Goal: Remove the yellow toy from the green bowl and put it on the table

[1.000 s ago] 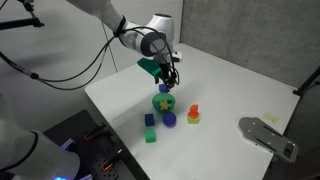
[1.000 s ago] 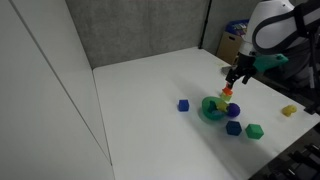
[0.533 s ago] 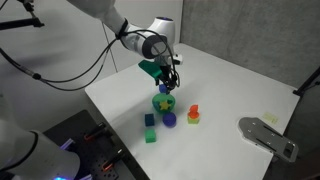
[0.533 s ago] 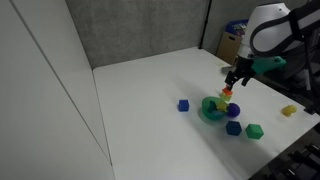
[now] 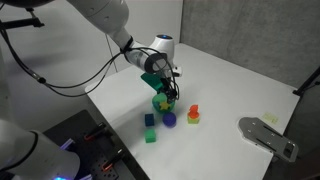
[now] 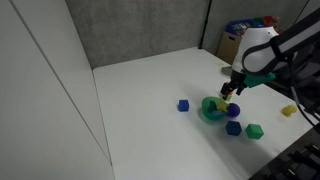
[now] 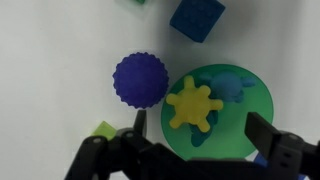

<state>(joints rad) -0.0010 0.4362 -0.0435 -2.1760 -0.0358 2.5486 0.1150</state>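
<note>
My fingers are still above the star, over the bowl's rim, so it is too early to close. The gripper lowers to the star first, then closes on it.
In the wrist view the yellow toy [image 7: 193, 104], a small star, lies in the green bowl [image 7: 225, 135] beside a blue toy [image 7: 232, 88]. My gripper [image 7: 203, 135] is open well above the bowl, with one finger on each side of the bowl's near half and the star between them. In both exterior views the gripper [image 5: 165, 92] [image 6: 229, 94] hangs well above the bowl [image 5: 160, 102] [image 6: 211, 110] on the white table [image 5: 230, 80] [image 6: 150, 85]. The star is a yellow speck in an exterior view [image 6: 220, 104].
A purple ball [image 7: 140, 79] [image 5: 170, 119] touches the bowl's rim. A blue cube [image 7: 197, 15] [image 6: 184, 105] lies nearby. Another blue cube [image 5: 150, 119], a green cube [image 5: 151, 136] and an orange-red toy [image 5: 194, 114] stand close. A grey device [image 5: 268, 136] lies at the table's corner.
My gripper has moved down and slightly sideways, closer over the green bowl. The toys and the bowl have not moved.
</note>
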